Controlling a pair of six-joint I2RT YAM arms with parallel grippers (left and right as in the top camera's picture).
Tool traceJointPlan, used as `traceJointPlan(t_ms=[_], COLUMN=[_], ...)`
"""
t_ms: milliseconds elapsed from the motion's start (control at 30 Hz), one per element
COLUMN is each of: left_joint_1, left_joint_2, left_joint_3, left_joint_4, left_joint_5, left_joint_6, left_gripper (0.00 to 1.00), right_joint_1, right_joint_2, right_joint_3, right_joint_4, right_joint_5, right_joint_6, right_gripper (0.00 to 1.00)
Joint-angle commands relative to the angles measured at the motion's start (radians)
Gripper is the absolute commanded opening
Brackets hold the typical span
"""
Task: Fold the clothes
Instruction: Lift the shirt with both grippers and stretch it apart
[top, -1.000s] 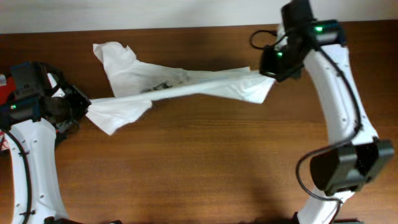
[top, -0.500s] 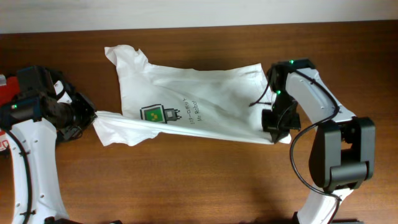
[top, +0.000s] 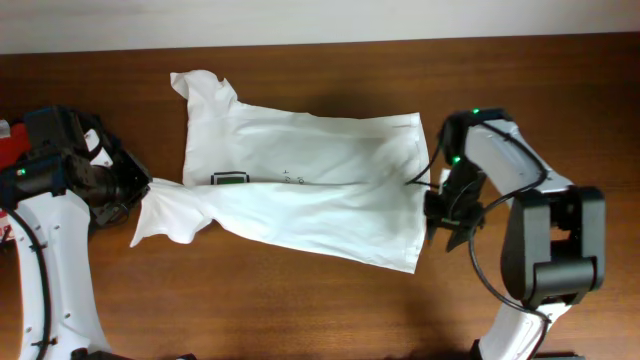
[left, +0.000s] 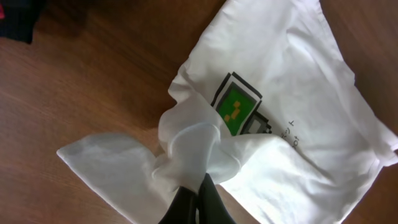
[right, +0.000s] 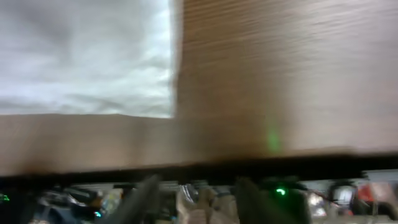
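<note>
The right gripper grabs the white T-shirt's hem (top: 412, 263) (right: 166, 111) next, opposite the sleeve my left gripper holds, to stretch and fold the T-shirt lengthwise.
The white T-shirt (top: 310, 180) lies spread on the brown table, collar end at the left and hem at the right. Its green-and-black mark (top: 230, 179) is partly tucked under a fold. My left gripper (top: 138, 190) is shut on a bunched sleeve of the shirt. In the left wrist view, its fingers (left: 199, 198) pinch the white cloth just below the mark (left: 235, 106). My right gripper (top: 447, 222) is off the shirt's right hem. In the blurred right wrist view, its fingers (right: 196, 199) stand apart and empty, with the shirt's corner (right: 87, 56) beyond them.
A red printed panel with white letters (top: 5, 135) shows at the far left edge, behind my left arm. A dark garment (left: 18, 18) lies at the top left of the left wrist view. A pale wall (top: 300, 20) runs along the table's far edge.
The shirt went from a stretched twisted band to lying spread flat. My right arm swung toward the front with the hem and let it go. My left gripper stayed shut on the sleeve.
</note>
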Motion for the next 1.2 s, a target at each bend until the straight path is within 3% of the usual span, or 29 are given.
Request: traceJointPlan(t_ms=[0,400,533,667,700,767,867,1033,1167], left_joint_1=[0.006,0.006,0.006,0.006,0.006,0.006,0.006,0.006,-0.011], left_joint_2=[-0.013,-0.013,-0.013,-0.013,-0.013,-0.013,-0.013,-0.013,-0.013], left_joint_3=[0.005,0.005,0.005,0.005,0.005,0.005,0.005,0.005,0.054], left_joint_4=[-0.002,-0.005,-0.008,-0.008,-0.008,-0.008,-0.008,0.042,0.184], left_joint_5=[-0.018,-0.018,-0.018,-0.018,-0.018,-0.018,-0.018,-0.013,0.011], left_joint_6=[0.044,0.044,0.044,0.044,0.044,0.044,0.044,0.081,0.137], left_gripper=[0.00,0.00,0.00,0.00,0.00,0.00,0.00,0.00,0.00], right_joint_1=[0.064,0.132,0.166,0.179,0.178,0.177,0.177,0.091,-0.025], right_joint_2=[-0.022,-0.033,-0.033,-0.033,-0.033,-0.033,-0.033,-0.082,-0.112], right_joint_3=[-0.088,-0.289,-0.297,-0.297,-0.297,-0.297,-0.293,-0.072,0.349], right_joint_4=[0.060,0.451,0.429,0.462,0.473,0.477,0.481,0.334,0.149], right_joint_5=[-0.134,0.014,0.013,0.014,0.014,0.014,0.043,0.145,0.145], right_joint_6=[0.033,0.262,0.265,0.275,0.277,0.277,0.277,0.186,-0.043], right_gripper=[0.51,0.50,0.50,0.35,0.20,0.04,0.04,0.04,0.04])
